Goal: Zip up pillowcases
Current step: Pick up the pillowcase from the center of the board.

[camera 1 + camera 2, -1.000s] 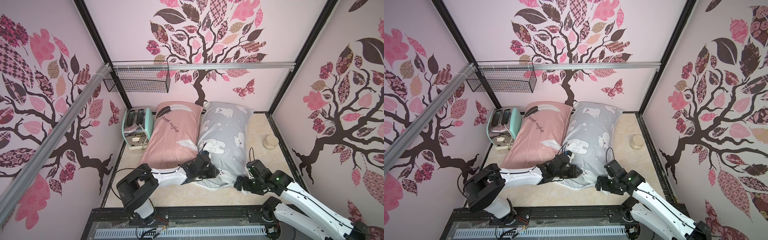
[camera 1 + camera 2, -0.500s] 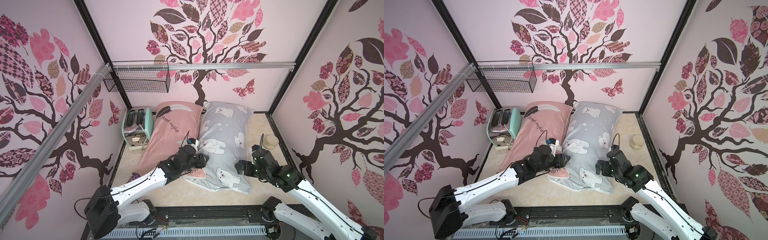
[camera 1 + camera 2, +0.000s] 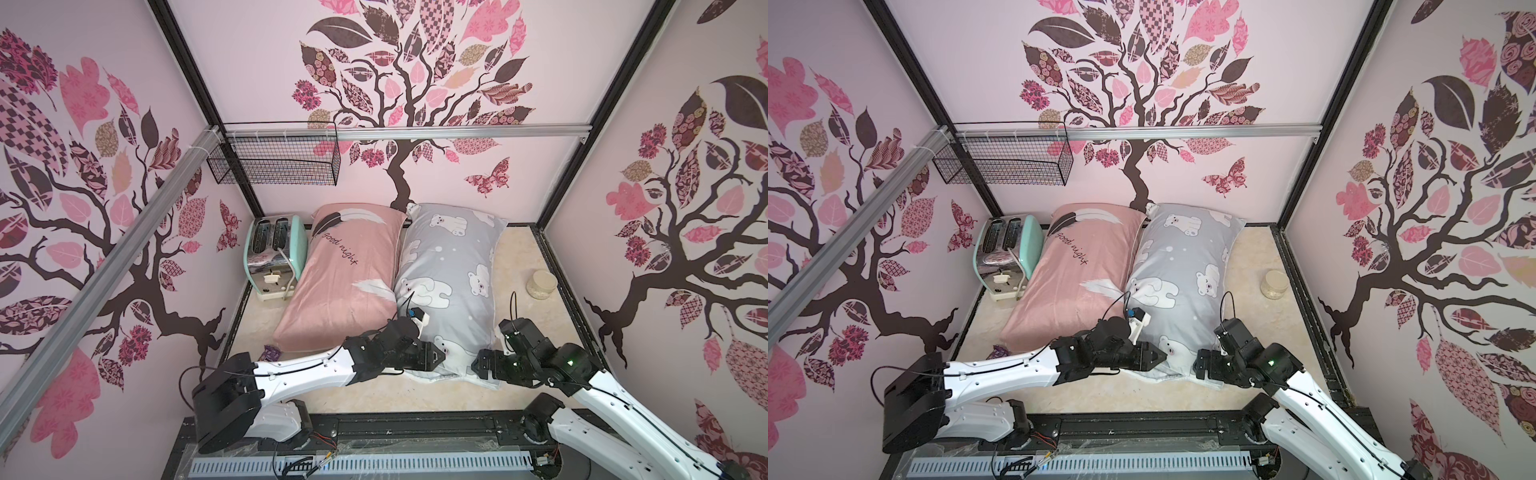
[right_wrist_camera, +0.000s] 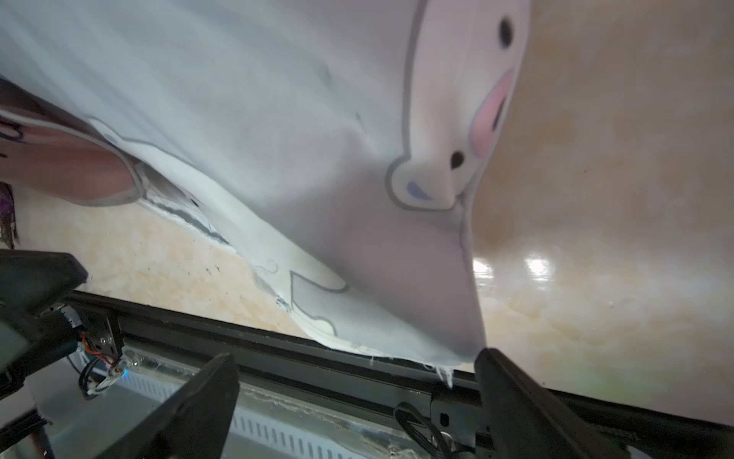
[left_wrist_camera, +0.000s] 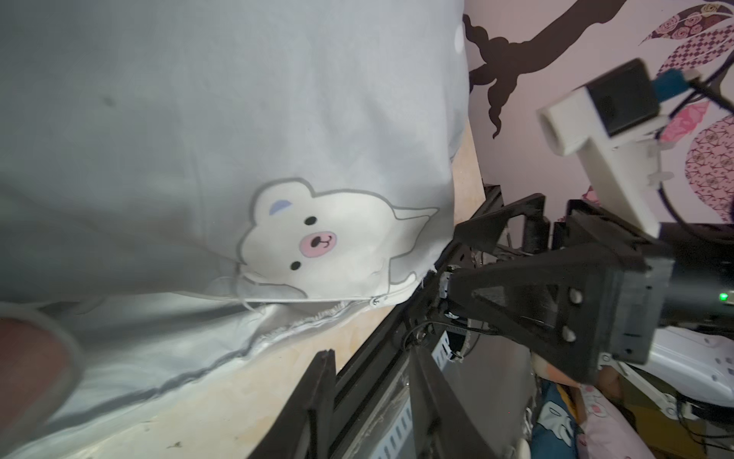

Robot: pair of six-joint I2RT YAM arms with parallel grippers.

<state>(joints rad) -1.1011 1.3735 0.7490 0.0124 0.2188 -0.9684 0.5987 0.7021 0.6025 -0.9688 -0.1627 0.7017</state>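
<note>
My right gripper's fingers stop short of the grey pillowcase's fold [image 3: 481, 380] [image 4: 391, 343], so it is too early to close on the fold. My right gripper should move about 3 cm down and about 1 cm outward first.
Two pillowcases lie side by side in both top views: the pink one [image 3: 349, 266] [image 3: 1075, 266] on the left, the grey polar-bear one [image 3: 449, 266] [image 3: 1183, 266] on the right. My left gripper [image 3: 440, 357] [image 5: 373, 381] hovers at the grey pillowcase's near edge, jaws apart around nothing. The zipper slider [image 5: 373, 302] [image 4: 282, 304] sits on that edge, whose seam gapes to one side of it. My right gripper [image 3: 478, 365] [image 4: 357, 365] stands wide open at the grey case's near right corner [image 4: 468, 349]. One of its fingers [image 4: 504, 381] is just beside the corner cloth.
A mint toaster [image 3: 274, 257] stands left of the pink pillowcase, with a wire basket [image 3: 274, 162] on the wall above. A small jar [image 3: 541, 284] sits at the right wall. A purple wrapper [image 3: 271, 353] lies by the pink case's near corner. A black rail [image 4: 278, 341] borders the front.
Half a second ago both grippers were farther back, the left up at the gap between the pillowcases. Both have come forward again to the grey pillowcase's near edge.
</note>
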